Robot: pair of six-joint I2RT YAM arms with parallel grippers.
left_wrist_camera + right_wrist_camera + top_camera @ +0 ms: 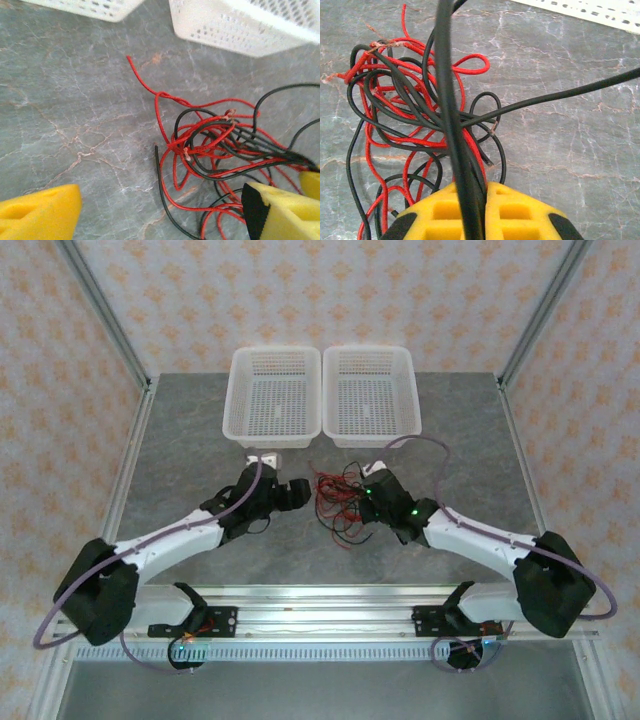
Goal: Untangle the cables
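The robot's left gripper next needs to grab the red and black cable loops on the side of the tangle opposite the right gripper, to untangle the cables.
The cables [338, 498] are a knot of thin red and black wires on the grey table, in front of the gap between the two baskets. My left gripper [296, 490] sits just left of the tangle. In the left wrist view it [162, 220] is open, its yellow pads [40, 215] far apart, and loose strands of the cables [210, 145] lie on the table between and beyond them. My right gripper [368, 496] is at the tangle's right side. In the right wrist view it [482, 202] is shut on a bundle of black and red cables [410, 115].
Two white perforated baskets stand side by side at the back, the left basket [272, 436] and the right basket [372, 436]. Both are close behind the tangle. Metal frame posts edge the table.
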